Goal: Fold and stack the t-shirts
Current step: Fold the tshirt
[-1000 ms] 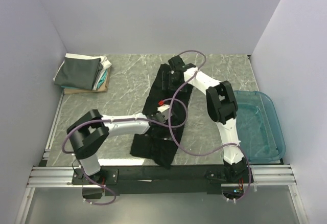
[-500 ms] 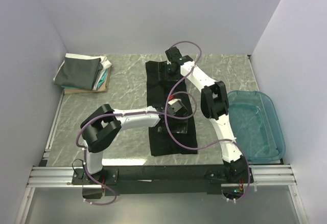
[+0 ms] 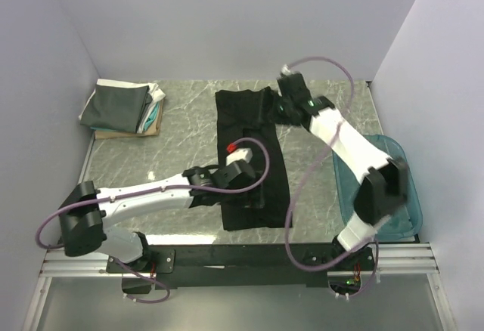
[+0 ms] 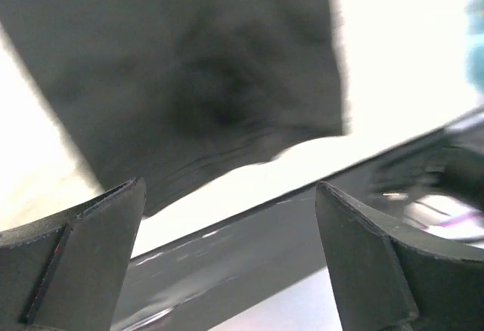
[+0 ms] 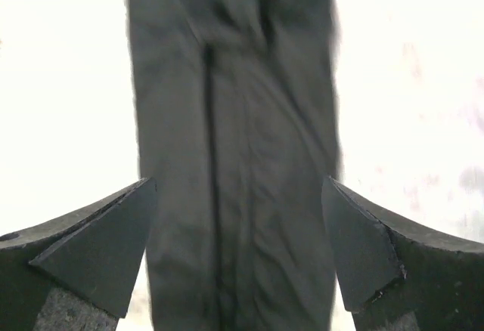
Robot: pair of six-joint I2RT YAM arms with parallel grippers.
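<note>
The left gripper will next take hold of the black t-shirt's near hem corner on the stack's side (image 3: 227, 226) (image 4: 149, 208) and fold it toward the t-shirt's far end.
A plain black t-shirt (image 3: 240, 119) lies flat as a long narrow strip down the middle of the table. My left gripper (image 3: 253, 187) hovers over its near half, open. In the left wrist view the left gripper (image 4: 228, 187) has nothing between its fingers, and the shirt's near hem (image 4: 204, 81) lies beyond them. At the shirt's far right corner hangs my right gripper (image 3: 278, 108). In the right wrist view the right gripper (image 5: 236, 184) stands open above the black cloth (image 5: 234, 119), not gripping it. A stack of folded t-shirts (image 3: 119, 106), dark grey on top, sits at the far left.
A translucent teal tub (image 3: 412, 195) stands at the right edge, with my right arm's elbow over it. White walls close in the table on three sides. The black front rail (image 4: 265, 248) runs just past the shirt's near hem.
The black shirt went from lying slanted to straight. Both arms have since drawn off it: the left arm's elbow swung back to the left, the right arm's elbow swung right over the tub.
</note>
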